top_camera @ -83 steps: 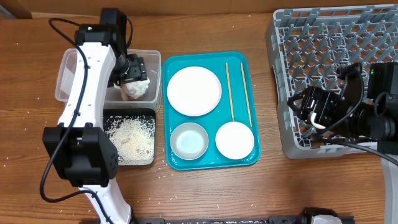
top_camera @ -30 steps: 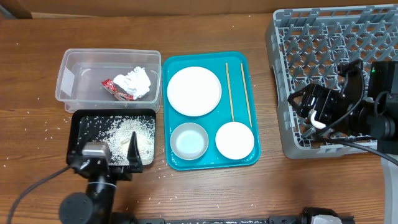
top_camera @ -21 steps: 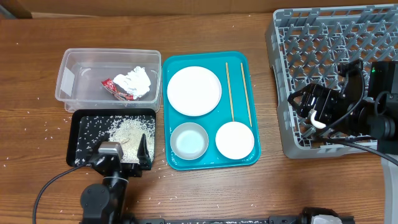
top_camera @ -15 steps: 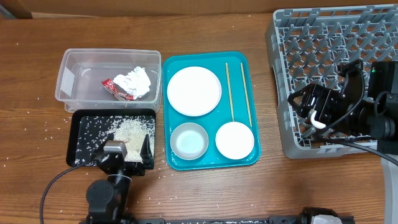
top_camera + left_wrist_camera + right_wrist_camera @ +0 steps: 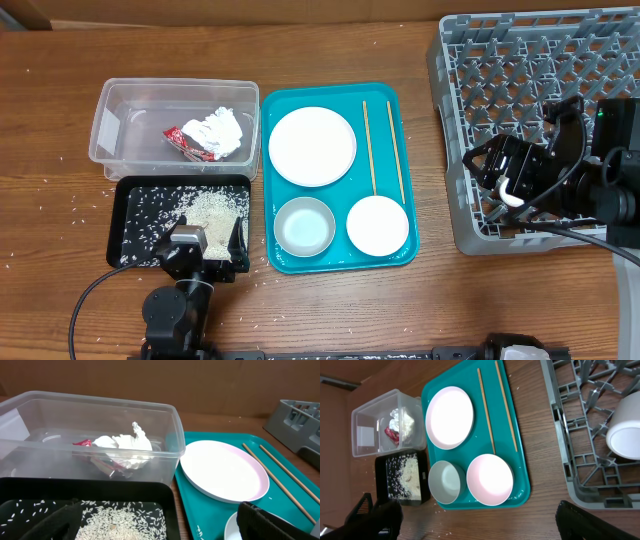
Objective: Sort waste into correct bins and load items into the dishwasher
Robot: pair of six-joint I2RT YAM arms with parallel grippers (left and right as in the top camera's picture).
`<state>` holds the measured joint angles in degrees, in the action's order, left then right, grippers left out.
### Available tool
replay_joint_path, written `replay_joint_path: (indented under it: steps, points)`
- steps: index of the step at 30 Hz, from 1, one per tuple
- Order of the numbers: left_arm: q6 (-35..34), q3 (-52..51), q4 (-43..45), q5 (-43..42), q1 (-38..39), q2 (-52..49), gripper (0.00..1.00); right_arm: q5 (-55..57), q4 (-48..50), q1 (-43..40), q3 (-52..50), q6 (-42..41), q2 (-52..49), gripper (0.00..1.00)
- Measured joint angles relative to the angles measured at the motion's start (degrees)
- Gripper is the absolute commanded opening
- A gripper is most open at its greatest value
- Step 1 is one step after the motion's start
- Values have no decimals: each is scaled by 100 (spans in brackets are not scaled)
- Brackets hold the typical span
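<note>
I should reach the white bowl (image 5: pixel 304 226) (image 5: pixel 446 482) with my right gripper and grab one edge of its rim. The white bowl's base then stays free to load into the rack.
The napkin (image 5: pixel 220 132) and wrapper (image 5: pixel 181 137) lie in the clear tub (image 5: pixel 115 128). Rice (image 5: pixel 208 210) lies in the black tray (image 5: pixel 133 238). My left gripper (image 5: pixel 205 240) is open and empty, low over the tray's front edge; the left wrist view shows its fingers (image 5: pixel 270 522) spread over the rice (image 5: pixel 120 519). The plate (image 5: pixel 312 146), chopsticks (image 5: pixel 369 148), white bowl (image 5: pixel 304 226) and pink bowl (image 5: pixel 378 224) sit on the teal tray. My right gripper (image 5: pixel 492 185) is open and empty above the rack's (image 5: pixel 530 60) left side. The cup (image 5: pixel 625 435) lies in the rack.
The teal serving tray (image 5: pixel 390 255) lies between the bins and the grey rack. Loose rice grains are scattered on the wooden table (image 5: pixel 50 215) left of and in front of the black tray. The right arm's body and cable cover the rack's right part.
My left arm has left the clear tub, leaving the napkin inside, and has come to the front of the black tray, drifting slightly right. The right arm has not moved.
</note>
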<state>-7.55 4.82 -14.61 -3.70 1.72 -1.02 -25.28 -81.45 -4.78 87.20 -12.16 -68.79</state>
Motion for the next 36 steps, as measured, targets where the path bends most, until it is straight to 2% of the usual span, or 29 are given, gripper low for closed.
replay_joint_path:
  steps: [7, 12, 15, 17, 20, 24, 25, 29, 32, 36]
  points:
    - [0, -2, -2, 0, 0, 0, 100, -7, 55, 0, 0, -37, 0, 100]
    - [0, -2, -2, 0, 0, 0, 100, -57, 623, 0, 0, -203, 0, 100]
    - [0, -2, 0, 0, 0, 0, 100, -249, 953, 11, 0, -247, 0, 94]
    - [0, -2, 0, 0, 0, 0, 100, -326, 940, 146, 0, -260, -7, 84]
    - [0, -2, 0, 0, 0, 0, 100, -164, 946, 798, -44, -291, -57, 78]
    - [0, -4, -2, 0, 0, 0, 100, 437, 973, 2448, -308, -404, -354, 76]
    - [0, -4, 2, 0, 0, 0, 100, 723, 1029, 3099, -433, -472, -632, 74]
    - [0, -4, 2, 0, 0, 0, 100, 1482, 1364, 4229, -535, -647, -1475, 66]
    - [0, -4, 0, 0, 0, 2, 100, 1893, 1757, 4697, -555, -647, -2188, 63]
    - [0, -4, 2, 0, 0, 2, 100, 2131, 2087, 4784, -564, -452, -2986, 61]
